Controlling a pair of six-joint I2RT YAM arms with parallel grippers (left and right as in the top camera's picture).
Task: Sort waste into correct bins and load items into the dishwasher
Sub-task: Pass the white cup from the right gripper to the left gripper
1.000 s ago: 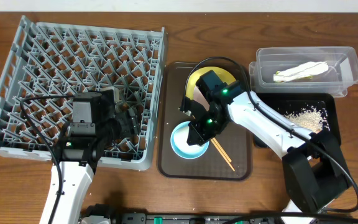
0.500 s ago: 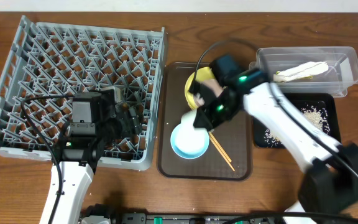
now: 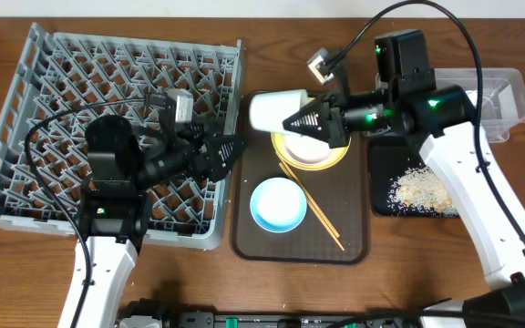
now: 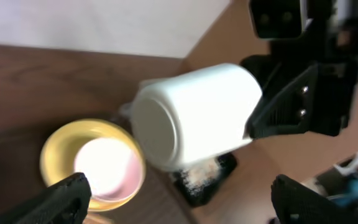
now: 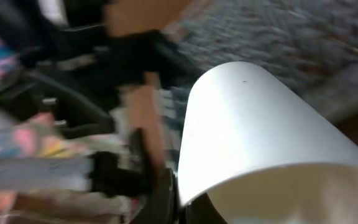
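I need to grab the small white cup around its base end (image 3: 261, 112) next with my left gripper, so the cup's rim stays free to load opening-first into the dish rack (image 3: 80, 100).
My right gripper (image 3: 304, 119) is shut on the small white cup (image 3: 272, 110) and holds it on its side above the brown tray's far end, base pointing left. My left gripper (image 3: 231, 150) is open and empty at the grey dish rack's (image 3: 80, 100) right edge, pointing at the cup. The left wrist view shows the cup (image 4: 194, 115) just ahead of its open fingers (image 4: 185, 205). The cup fills the right wrist view (image 5: 260, 137). A white bowl (image 3: 306, 151) sits on the yellow plate (image 3: 285, 146). The light blue bowl (image 3: 278, 204) is in front of it.
Wooden chopsticks (image 3: 310, 204) lie on the brown tray (image 3: 299, 244) beside the blue bowl. The black tray (image 3: 381, 164) holds rice scraps (image 3: 422, 188). The clear tub (image 3: 510, 98) stands behind it, mostly hidden by my right arm.
My right gripper lifted the white cup out of the blue bowl, raised it and turned it to the left. My left gripper swung right off the rack toward the cup.
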